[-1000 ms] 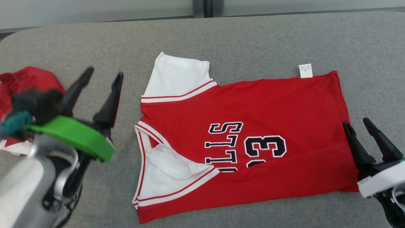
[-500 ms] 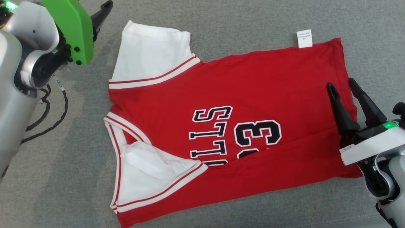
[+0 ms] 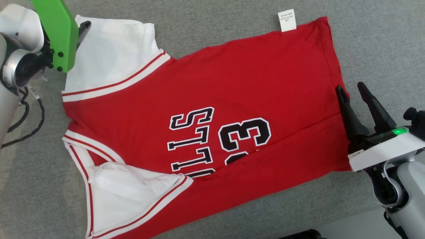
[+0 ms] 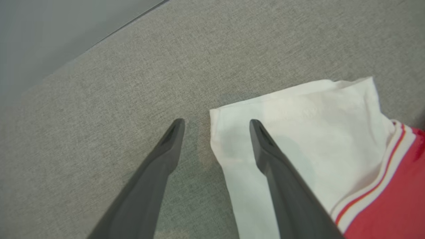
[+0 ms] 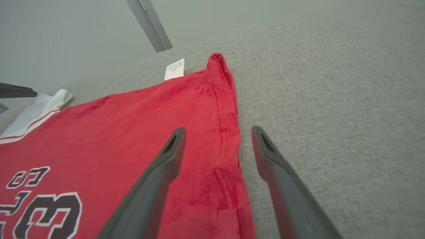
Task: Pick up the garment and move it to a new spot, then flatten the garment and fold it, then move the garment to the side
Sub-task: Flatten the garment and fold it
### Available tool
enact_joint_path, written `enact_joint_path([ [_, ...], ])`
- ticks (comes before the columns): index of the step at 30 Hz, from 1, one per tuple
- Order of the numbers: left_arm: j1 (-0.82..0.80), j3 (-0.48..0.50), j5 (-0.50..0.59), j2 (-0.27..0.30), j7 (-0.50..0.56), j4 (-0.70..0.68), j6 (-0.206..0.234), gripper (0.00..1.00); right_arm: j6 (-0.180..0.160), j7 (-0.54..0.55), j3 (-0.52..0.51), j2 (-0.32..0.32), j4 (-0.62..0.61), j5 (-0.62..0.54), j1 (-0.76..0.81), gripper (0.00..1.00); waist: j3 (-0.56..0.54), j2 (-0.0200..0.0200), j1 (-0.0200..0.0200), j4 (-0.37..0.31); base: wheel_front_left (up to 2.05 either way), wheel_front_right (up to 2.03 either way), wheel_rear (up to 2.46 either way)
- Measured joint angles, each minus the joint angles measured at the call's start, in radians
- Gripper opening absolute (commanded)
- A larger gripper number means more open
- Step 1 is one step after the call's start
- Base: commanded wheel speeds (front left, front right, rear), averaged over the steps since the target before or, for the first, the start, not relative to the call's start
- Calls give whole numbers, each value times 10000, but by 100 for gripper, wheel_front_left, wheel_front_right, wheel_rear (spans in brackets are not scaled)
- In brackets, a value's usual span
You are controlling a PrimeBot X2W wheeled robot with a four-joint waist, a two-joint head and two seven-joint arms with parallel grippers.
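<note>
My left gripper will next grab the jersey by its white sleeve corner (image 3: 81, 18), to fold the jersey's side over the jersey's black lettering (image 3: 195, 137).
The garment (image 3: 206, 96) is a red jersey with white sleeves and black lettering, lying flat on the grey table with its near edge folded over. My left gripper (image 3: 79, 30) is open at the far white sleeve (image 4: 315, 132). In the left wrist view, the left gripper (image 4: 216, 122) straddles the sleeve's corner, one finger over the cloth and one over the table. My right gripper (image 3: 349, 87) stands open at the jersey's red hem. In the right wrist view, the right gripper (image 5: 218, 129) has the hem edge (image 5: 229, 132) between its fingers. Neither gripper holds anything.
A white label (image 3: 287, 20) sticks out from the jersey's far edge. The grey cloth table (image 3: 382, 39) is bare to the right of the hem. A black cable (image 3: 30, 116) hangs by my left arm. The table's near edge (image 3: 332, 222) shows at the lower right.
The head camera has tilted down, shifting the whole picture. My left gripper has gone from beside the jersey's neck to the far sleeve corner. The right gripper stays at the hem.
</note>
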Motion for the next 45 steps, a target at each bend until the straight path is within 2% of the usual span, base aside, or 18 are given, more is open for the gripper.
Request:
enact_joint_path([
  [7, 1, 15, -130, 291, 221, 59, -23, 100, 0, -42, 54, 111, 98, 4, -60, 100, 218, 0, 0, -337, 0, 0, 0],
  [16, -25, 75, -109, 445, 130, 153, 119, 99, 0, -79, -40, 127, 84, 6, -68, 100, 349, 0, 0, -443, 0, 0, 0],
  [17, -31, 71, -98, 449, 107, 169, 136, 92, 0, -81, -38, 130, 79, -2, -68, 100, 355, 0, 0, -443, 0, 0, 0],
  [19, -38, 65, -79, 451, 59, 207, 138, 49, 0, -81, -35, 142, 69, -10, -68, 100, 363, 0, 0, -442, 0, 0, 0],
  [20, -39, 73, -84, 449, 29, 219, 138, 44, 0, -81, -35, 144, 69, -17, -68, 100, 366, 0, 0, -441, 0, 0, 0],
  [23, -39, 111, -148, 397, -100, 253, 134, 0, 0, -81, -31, 146, 69, -23, -68, 100, 375, 0, 0, -436, 0, 0, 0],
  [32, -31, 144, -245, 230, -846, 272, -90, 0, 0, -82, 79, -23, 35, -2, -245, 100, 234, 0, 0, -391, 0, 0, 0],
  [35, 80, 96, -295, 205, -1141, 102, -207, 0, 0, 244, 109, -144, 86, -6, -523, 100, 38, 0, 0, -351, 0, 0, 0],
  [39, 555, -36, -458, 249, -1394, -341, -305, 0, 0, 1534, -290, -71, 523, -251, -1243, 100, -331, 0, 0, -288, 0, 0, 0],
  [45, 1369, -167, -694, 533, -1505, -1298, -330, 0, -4, 4426, -782, 759, 1350, -1406, -2692, 100, -1056, 0, 0, -145, 0, 0, 0],
])
